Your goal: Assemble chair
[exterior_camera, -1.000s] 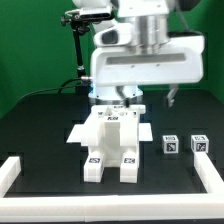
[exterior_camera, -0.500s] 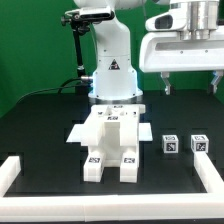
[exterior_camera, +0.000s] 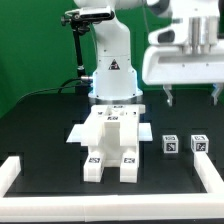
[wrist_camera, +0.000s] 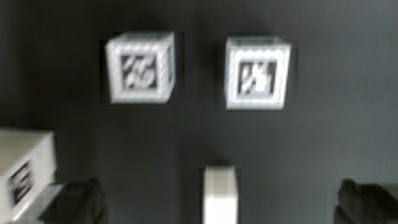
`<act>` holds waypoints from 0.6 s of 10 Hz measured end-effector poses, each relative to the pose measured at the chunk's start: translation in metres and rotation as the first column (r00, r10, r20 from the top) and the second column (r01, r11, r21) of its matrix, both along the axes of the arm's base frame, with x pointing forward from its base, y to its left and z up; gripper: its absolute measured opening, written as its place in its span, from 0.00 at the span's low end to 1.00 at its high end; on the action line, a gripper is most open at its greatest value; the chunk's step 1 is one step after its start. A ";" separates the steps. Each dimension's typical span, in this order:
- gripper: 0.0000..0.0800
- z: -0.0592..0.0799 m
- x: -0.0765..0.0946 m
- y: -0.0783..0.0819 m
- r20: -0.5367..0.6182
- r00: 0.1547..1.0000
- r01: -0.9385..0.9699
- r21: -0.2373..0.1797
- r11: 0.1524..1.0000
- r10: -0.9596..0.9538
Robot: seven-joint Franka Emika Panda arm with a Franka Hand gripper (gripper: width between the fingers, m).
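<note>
My gripper should next grab the cube beside the bar by the cube's sides, to add a tagged cube to the chair's white parts.
The chair's white tagged parts (exterior_camera: 108,140) lie stacked and side by side in the middle of the black table. Two small tagged cubes (exterior_camera: 171,145) (exterior_camera: 200,144) sit apart at the exterior view's right. My gripper (exterior_camera: 192,97) hangs high above the two cubes, open and empty, with its dark fingers (exterior_camera: 168,97) wide apart. In the wrist view both cubes (wrist_camera: 141,68) (wrist_camera: 260,72) show far below, and a corner of a larger white part (wrist_camera: 22,165) shows at the edge. My gripper (wrist_camera: 219,205) stands open there, with nothing between the fingers (wrist_camera: 71,203).
Low white border rails run along the exterior view's left (exterior_camera: 10,172), front (exterior_camera: 100,205) and right (exterior_camera: 210,175). The arm's white base (exterior_camera: 110,70) stands behind the parts. A white rail end (wrist_camera: 219,195) shows in the wrist view.
My gripper has moved from above the central stack of parts to the exterior view's right, and now hangs over the two small cubes. The parts have not moved.
</note>
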State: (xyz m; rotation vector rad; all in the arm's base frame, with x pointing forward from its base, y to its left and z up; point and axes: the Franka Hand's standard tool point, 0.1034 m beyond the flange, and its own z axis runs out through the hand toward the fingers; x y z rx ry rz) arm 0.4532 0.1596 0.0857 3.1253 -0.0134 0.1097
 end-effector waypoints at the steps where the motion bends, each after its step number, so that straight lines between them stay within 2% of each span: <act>1: 0.81 -0.012 0.000 0.002 0.007 1.000 -0.002 0.001 1.000 0.002; 3: 0.81 -0.034 -0.003 0.006 0.003 1.000 -0.001 0.000 1.000 0.001; 6: 0.81 -0.058 -0.005 0.023 -0.009 1.000 0.001 -0.001 1.000 -0.001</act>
